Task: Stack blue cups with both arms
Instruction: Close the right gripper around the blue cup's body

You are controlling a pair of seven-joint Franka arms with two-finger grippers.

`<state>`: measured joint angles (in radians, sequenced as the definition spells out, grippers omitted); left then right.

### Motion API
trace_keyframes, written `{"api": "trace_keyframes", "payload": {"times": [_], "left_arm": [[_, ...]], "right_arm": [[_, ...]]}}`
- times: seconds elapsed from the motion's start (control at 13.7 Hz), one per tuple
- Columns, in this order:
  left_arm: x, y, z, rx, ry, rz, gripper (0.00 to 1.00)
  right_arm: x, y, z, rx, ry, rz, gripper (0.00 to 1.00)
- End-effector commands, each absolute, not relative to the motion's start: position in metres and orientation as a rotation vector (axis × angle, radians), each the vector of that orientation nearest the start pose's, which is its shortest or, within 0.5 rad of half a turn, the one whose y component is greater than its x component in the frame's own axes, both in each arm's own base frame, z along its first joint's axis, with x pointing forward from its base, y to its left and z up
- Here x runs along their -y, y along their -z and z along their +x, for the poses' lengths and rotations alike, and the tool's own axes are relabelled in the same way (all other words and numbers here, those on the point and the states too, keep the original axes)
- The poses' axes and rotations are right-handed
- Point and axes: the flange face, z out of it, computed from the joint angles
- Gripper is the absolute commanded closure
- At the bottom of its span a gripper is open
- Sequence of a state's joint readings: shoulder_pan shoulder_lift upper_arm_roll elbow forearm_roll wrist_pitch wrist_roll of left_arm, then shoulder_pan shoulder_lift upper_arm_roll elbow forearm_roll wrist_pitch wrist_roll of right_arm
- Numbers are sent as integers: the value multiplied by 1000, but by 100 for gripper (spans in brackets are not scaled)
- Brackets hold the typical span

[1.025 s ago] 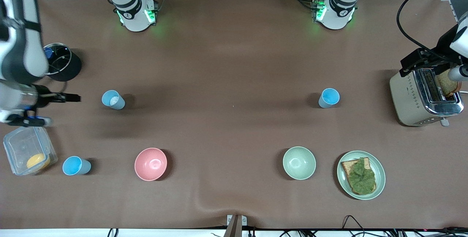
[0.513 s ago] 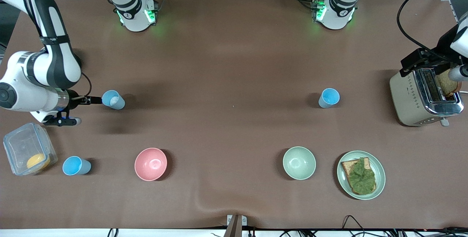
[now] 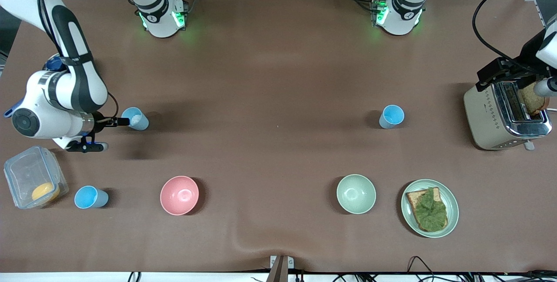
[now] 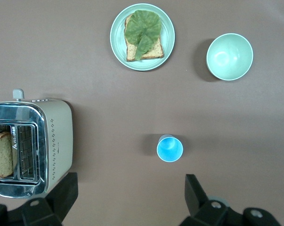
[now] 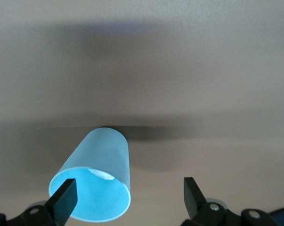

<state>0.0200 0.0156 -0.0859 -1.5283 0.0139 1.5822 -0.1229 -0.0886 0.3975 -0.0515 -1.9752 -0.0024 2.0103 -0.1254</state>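
The first cup needs to be stacked with the other blue cups, so my right gripper should next grab it by its rim [image 3: 129, 117] [image 5: 128, 192].
Three blue cups stand upright on the brown table: one [image 3: 135, 119] toward the right arm's end, one [image 3: 90, 197] nearer the front camera beside a clear box, one [image 3: 391, 116] toward the left arm's end. My right gripper [image 3: 123, 121] is open and low, right beside the first cup. In the right wrist view that cup [image 5: 97, 176] sits by one finger of the right gripper [image 5: 127, 187], apart from the other. My left gripper [image 4: 131, 182] is open and empty, high over the table by the third cup [image 4: 170, 148]; it is at the right edge of the front view.
A pink bowl [image 3: 179, 195], a pale green bowl [image 3: 356, 193] and a plate with bread and lettuce [image 3: 430, 208] stand nearer the front camera. A toaster [image 3: 504, 114] with my black-cabled left gripper [image 3: 511, 71] over it stands at the left arm's end. The clear box [image 3: 35, 182] holds something yellow.
My right arm has swung in from the table's end toward the cup, and its gripper now reaches the cup's side. The cups have not moved.
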Motion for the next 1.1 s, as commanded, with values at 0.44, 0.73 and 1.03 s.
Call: {"api": "trace_keyframes", "payload": {"times": [0.44,0.73,1.03], "left_arm": [[35,-642,559,121,53,-3123,0],[34,-642,559,123,53,-3123,0],[35,-642,559,121,53,-3123,0]], "right_arm": [[73,-221,559,-54,-647,-3020,100],[33,-248,581,-183,-764,-3014,100],[-87,-299,603,-316,-827,-2943,100]]}}
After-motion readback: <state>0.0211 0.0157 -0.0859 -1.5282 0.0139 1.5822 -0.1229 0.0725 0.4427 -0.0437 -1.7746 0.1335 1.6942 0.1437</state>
